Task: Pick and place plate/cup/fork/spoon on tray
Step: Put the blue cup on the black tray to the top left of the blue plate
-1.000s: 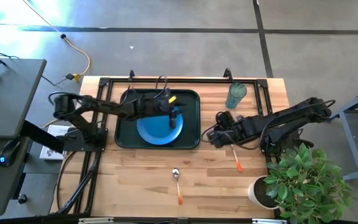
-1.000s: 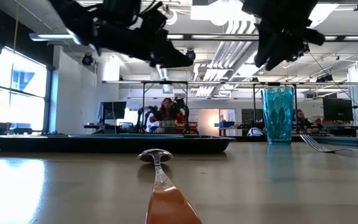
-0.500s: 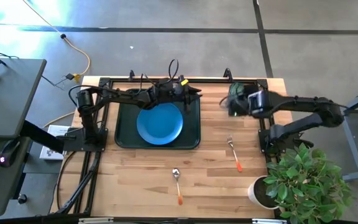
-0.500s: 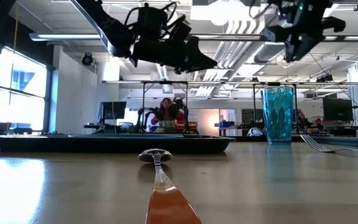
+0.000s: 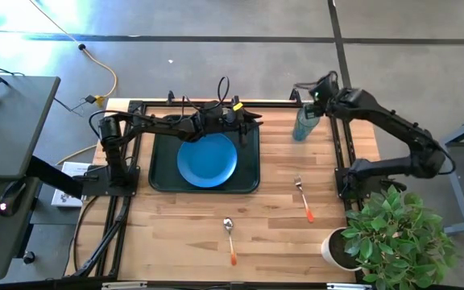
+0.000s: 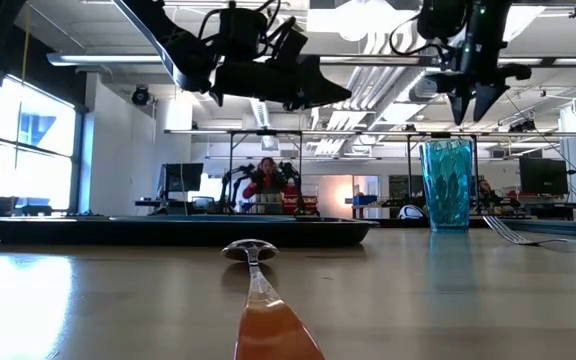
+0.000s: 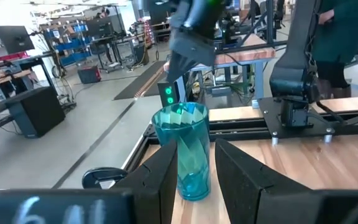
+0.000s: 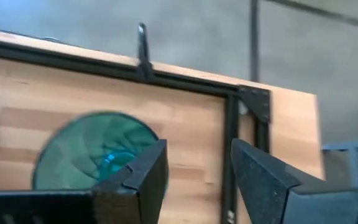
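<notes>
The teal cup should go on the tray point(image 5: 161, 153), so my right gripper should next grab the teal cup by its rim point(image 5: 306, 112).
The blue plate point(image 5: 206, 159) lies flat in the dark tray point(image 5: 161, 153) at the table's far left. The teal cup point(image 5: 304, 123) stands upright on the table at the far right; it also shows in the low view point(image 6: 448, 186) and in both wrist views point(image 7: 186, 149) point(image 8: 95, 149). The fork point(image 5: 303, 198) and the spoon point(image 5: 229, 236) lie flat on the wood nearer the front. My left gripper point(image 5: 250, 119) is open and empty above the tray's far right corner. My right gripper point(image 6: 473, 100) is open, points down and hovers above the cup, a little off its centre.
A potted plant point(image 5: 393, 234) stands at the near right corner. A black frame rail point(image 5: 216, 103) runs along the table's far edge, close behind the cup. Bare wood lies between the tray and the cup and around the fork and the spoon.
My left gripper has risen from over the plate and gone toward the far edge, to the tray's far right corner, then kept still. My right gripper has gone from beside the fork toward the far edge and up, turning to point down above the cup.
</notes>
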Available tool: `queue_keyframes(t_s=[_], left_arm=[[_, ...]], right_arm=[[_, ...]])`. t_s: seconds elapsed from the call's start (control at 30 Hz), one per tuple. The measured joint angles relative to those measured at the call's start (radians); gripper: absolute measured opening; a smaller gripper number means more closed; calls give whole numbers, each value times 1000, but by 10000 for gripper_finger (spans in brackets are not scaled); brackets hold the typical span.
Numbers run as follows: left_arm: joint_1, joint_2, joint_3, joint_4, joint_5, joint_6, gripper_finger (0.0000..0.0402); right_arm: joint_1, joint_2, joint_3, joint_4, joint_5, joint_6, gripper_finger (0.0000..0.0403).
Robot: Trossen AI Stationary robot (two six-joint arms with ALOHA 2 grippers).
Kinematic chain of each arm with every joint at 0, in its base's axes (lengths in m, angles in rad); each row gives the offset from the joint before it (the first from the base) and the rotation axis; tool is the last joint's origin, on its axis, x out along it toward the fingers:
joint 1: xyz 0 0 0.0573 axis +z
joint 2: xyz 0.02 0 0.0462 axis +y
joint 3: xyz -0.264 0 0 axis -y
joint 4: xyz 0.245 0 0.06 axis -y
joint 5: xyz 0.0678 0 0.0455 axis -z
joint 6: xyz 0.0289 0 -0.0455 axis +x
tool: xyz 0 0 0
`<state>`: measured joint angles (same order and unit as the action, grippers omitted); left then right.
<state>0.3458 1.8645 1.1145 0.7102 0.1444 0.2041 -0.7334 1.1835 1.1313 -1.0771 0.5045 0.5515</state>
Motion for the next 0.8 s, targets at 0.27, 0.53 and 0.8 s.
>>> queue_keyframes(t_s=[0.27, 0.53, 0.8], left_arm=[[0, 2, 0, 7, 1, 2, 134], [1, 65, 0, 35, -9, 40, 220], [0, 74, -1, 51, -78, 97, 250]], right_arm=[[-117, 0, 0, 8, -177, -62, 184], [-104, 45, 0, 13, -225, -78, 184], [-102, 156, -2, -5, -225, -81, 181]])
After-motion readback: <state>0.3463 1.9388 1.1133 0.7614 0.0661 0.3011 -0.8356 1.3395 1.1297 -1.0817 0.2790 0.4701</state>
